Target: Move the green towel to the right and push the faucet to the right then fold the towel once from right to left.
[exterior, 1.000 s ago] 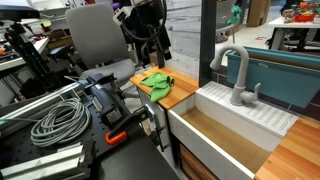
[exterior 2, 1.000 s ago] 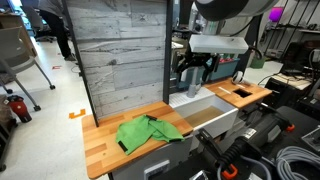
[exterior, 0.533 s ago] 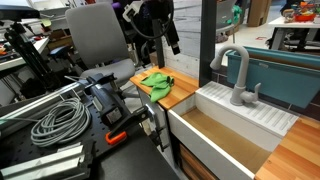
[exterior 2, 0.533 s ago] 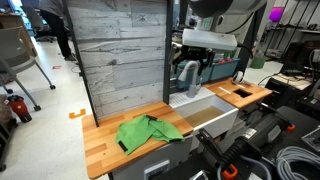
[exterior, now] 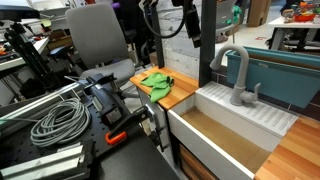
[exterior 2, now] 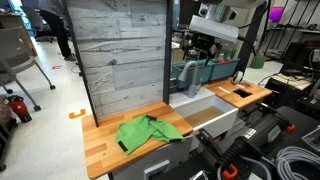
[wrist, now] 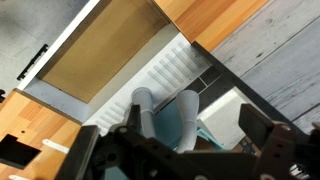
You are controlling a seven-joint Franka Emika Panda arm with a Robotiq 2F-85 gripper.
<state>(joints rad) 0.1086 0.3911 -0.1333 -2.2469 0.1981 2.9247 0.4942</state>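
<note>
I should next grab the curved spout with my gripper by its loose end, away from the faucet's base, so that I can push the grey faucet around sideways.
The green towel (exterior: 155,82) lies crumpled on the wooden counter (exterior: 182,92) beside the sink, also seen in an exterior view (exterior 2: 148,132). The grey faucet (exterior: 236,76) stands at the back of the white sink (exterior: 262,118); it also shows in an exterior view (exterior 2: 188,77) and in the wrist view (wrist: 160,110). My gripper (exterior: 190,22) hangs high in the air, near the faucet (exterior 2: 206,52). In the wrist view the gripper (wrist: 186,150) is open and empty, with the faucet far below between its fingers.
A wood-panel wall (exterior 2: 118,55) stands behind the counter. An office chair (exterior: 98,38), coiled cables (exterior: 55,122) and tools crowd the area beside the counter. A second wooden counter part (exterior 2: 240,92) with a dark cut-out lies past the sink basin (wrist: 100,50).
The gripper has risen and moved away from the towel's side toward the sink and faucet. Towel and faucet have not moved.
</note>
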